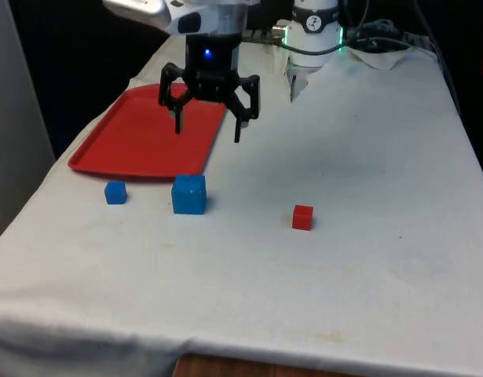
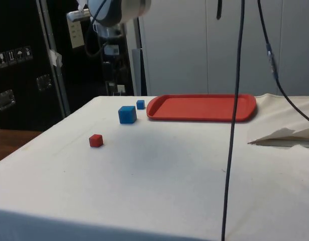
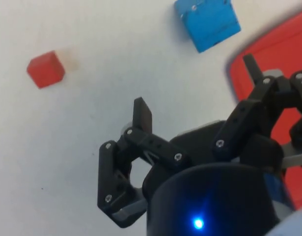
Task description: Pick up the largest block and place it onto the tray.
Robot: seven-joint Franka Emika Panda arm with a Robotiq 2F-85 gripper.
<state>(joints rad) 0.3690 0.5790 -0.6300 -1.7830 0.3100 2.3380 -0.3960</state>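
The gripper grabs the big blue cube (image 1: 188,194) by its upper sides next, to move it onto the red tray (image 1: 139,145).
The largest block, a big blue cube (image 1: 188,194) (image 2: 127,114) (image 3: 207,21), rests on the white cloth just in front of the red tray (image 1: 139,145) (image 2: 202,107) (image 3: 288,44). My gripper (image 1: 208,131) (image 3: 197,91) hangs in the air above the white cloth in front of the tray, high above the big cube. Its fingers are spread wide and hold nothing.
A small blue cube (image 1: 115,192) (image 2: 140,104) lies to the front view's left of the big one. A small red cube (image 1: 302,217) (image 2: 96,140) (image 3: 45,69) sits alone to the right. A dangling black cable (image 2: 234,120) crosses the side view.
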